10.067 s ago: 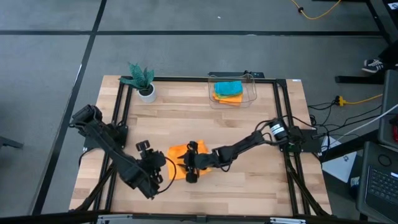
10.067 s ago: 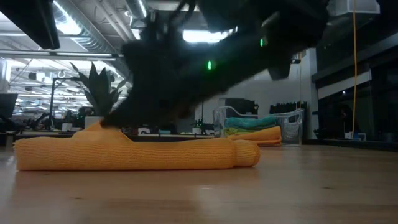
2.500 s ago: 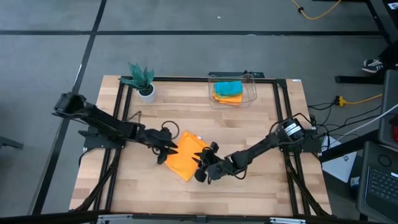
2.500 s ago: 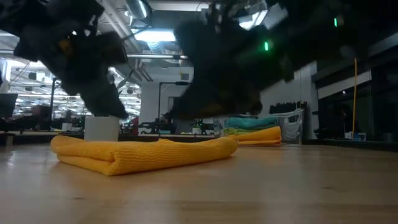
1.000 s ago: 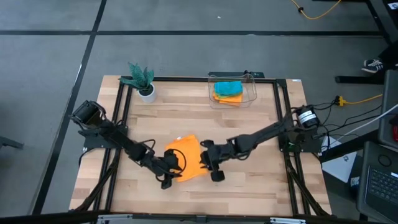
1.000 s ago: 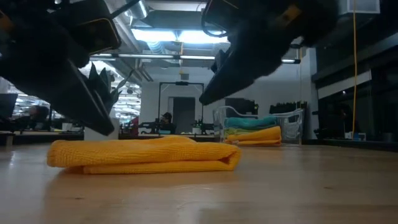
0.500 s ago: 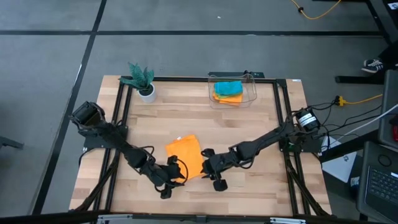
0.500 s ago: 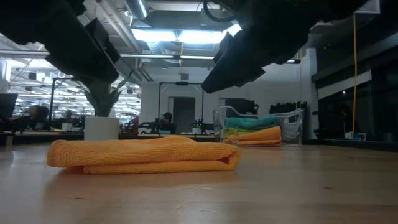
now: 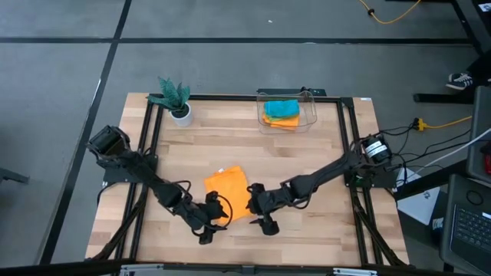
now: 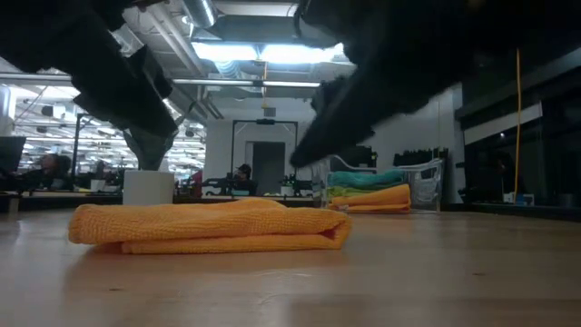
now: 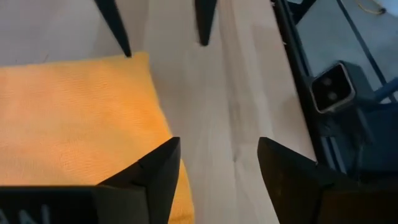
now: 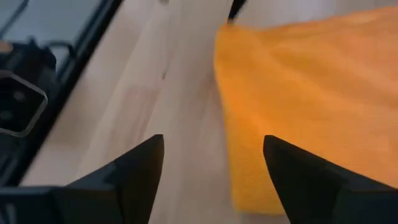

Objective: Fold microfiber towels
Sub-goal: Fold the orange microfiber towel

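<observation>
The orange towel needs to be folded over on itself, so my right gripper will next grip it by a corner of its edge [image 9: 246, 211] [image 12: 247, 200].
One orange microfiber towel [image 9: 228, 191] lies folded flat on the wooden table, a little toward the near side of the middle; the low view shows its stacked layers [image 10: 209, 227]. My left gripper [image 9: 218, 218] hovers open just past the towel's near left corner [image 11: 134, 68]. My right gripper [image 9: 254, 208] hovers open at the near right corner [image 12: 249, 186]. Both stand above the cloth and touch nothing. A teal towel [image 9: 281, 106] and another orange one [image 9: 284, 119] lie stacked in the clear bin.
The clear plastic bin [image 9: 307, 115] stands at the far edge, right of the middle, with a small potted plant [image 9: 175, 100] at the far left. Black frame rails [image 9: 149, 146] run along the table's sides. Bare wood lies near the front edge [image 9: 307, 238].
Both grippers have drawn back off the orange towel toward the table's near edge, the left one coming lower. The towel has been turned on the table, still lying folded and flat.
</observation>
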